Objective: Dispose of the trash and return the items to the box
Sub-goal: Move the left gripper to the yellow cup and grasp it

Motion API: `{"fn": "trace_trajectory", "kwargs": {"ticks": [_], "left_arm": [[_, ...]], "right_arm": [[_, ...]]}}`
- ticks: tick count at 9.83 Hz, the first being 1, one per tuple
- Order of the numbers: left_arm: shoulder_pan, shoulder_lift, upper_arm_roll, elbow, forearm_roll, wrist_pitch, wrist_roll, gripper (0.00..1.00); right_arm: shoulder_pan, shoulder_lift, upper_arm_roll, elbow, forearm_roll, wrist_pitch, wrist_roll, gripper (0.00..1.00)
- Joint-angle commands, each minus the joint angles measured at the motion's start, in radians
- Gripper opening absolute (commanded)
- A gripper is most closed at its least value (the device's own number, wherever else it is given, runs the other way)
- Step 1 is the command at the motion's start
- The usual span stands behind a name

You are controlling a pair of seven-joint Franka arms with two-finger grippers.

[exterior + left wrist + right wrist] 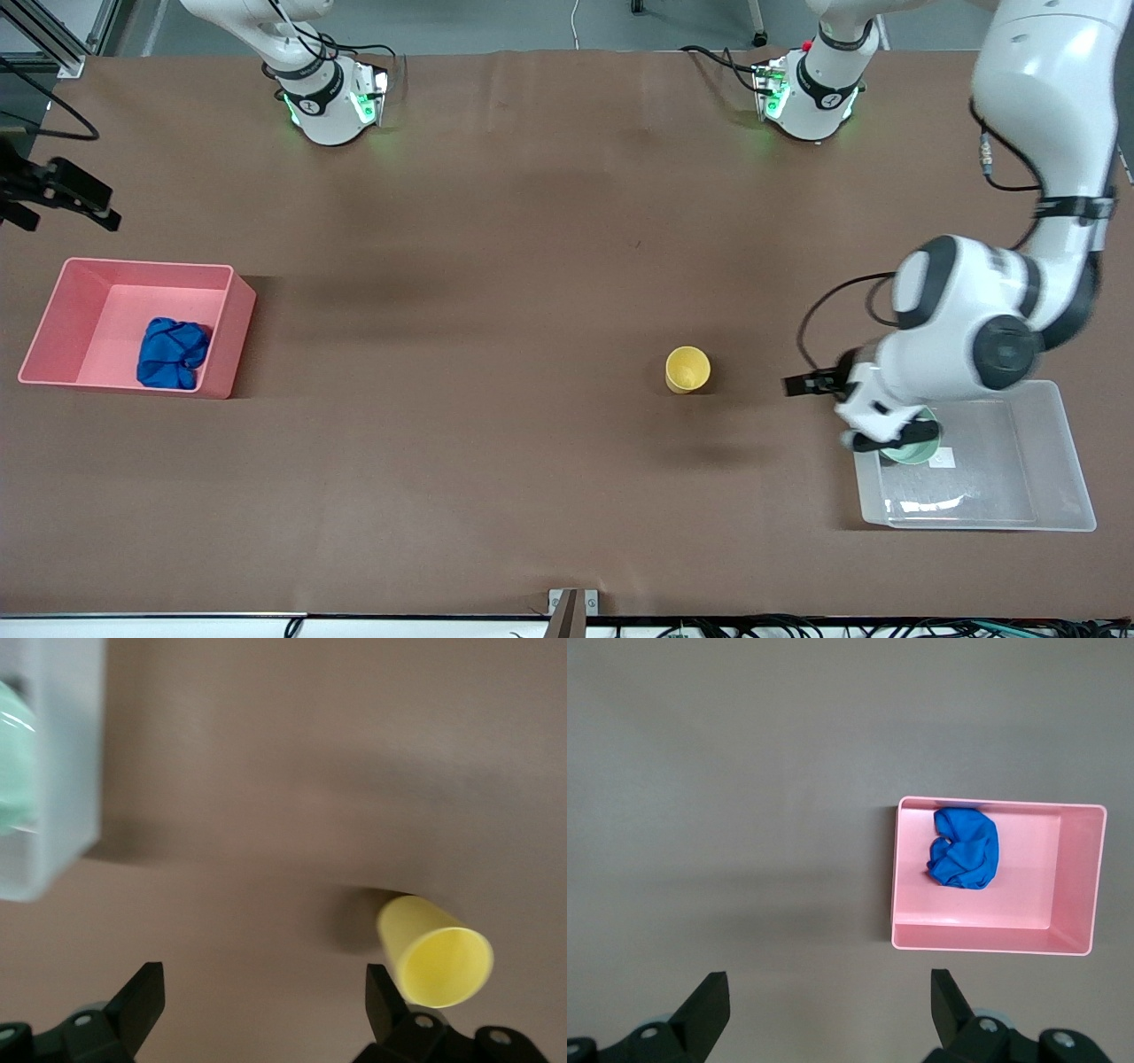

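I need to put the cup back in the clear box, so I will grab the yellow cup (687,369) by its rim with my left gripper next.
The blue wad (173,354) lies in the pink tub (53,337) at the right arm's end of the table; it also shows in the right wrist view (965,848). The mint-green bowl (918,454) sits in the clear box (1054,496), in the corner nearest the yellow cup (687,369). The cup stands on the table beside the box. My left gripper (889,436) is open and empty over the box's edge by the bowl. In the left wrist view my left gripper (263,997) is open, with the cup (436,952), the box (66,771) and the bowl (13,762) in sight. My right gripper (828,1001) is open and empty high above the table.
The pink tub (1072,877) stands apart on brown table. My black right gripper juts in at the right arm's end. The two arm bases (328,97) (811,93) stand along the table's edge farthest from the front camera.
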Motion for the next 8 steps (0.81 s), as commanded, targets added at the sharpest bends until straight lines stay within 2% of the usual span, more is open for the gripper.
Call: {"fn": "trace_trajectory", "kwargs": {"ticks": [1,4,7,8], "left_arm": [[-0.088,0.0,0.008,-0.092,0.025,0.099,-0.156,1.0],[-0.159,0.066,0.007,-0.093,0.1,0.107,-0.27,0.8],[-0.165,0.124,0.007,-0.093,0.11,0.159,-0.288,0.61],[-0.18,0.14,0.01,-0.095,0.11,0.18,-0.31,0.52]], "right_arm": [[0.011,0.008,0.0,0.054,-0.009,-0.022,0.033,1.0],[0.011,0.008,-0.002,0.028,-0.01,-0.04,0.038,1.0],[0.008,0.008,-0.005,0.005,-0.013,-0.036,0.03,1.0],[0.007,0.008,-0.005,0.005,-0.013,-0.029,0.03,1.0]]}}
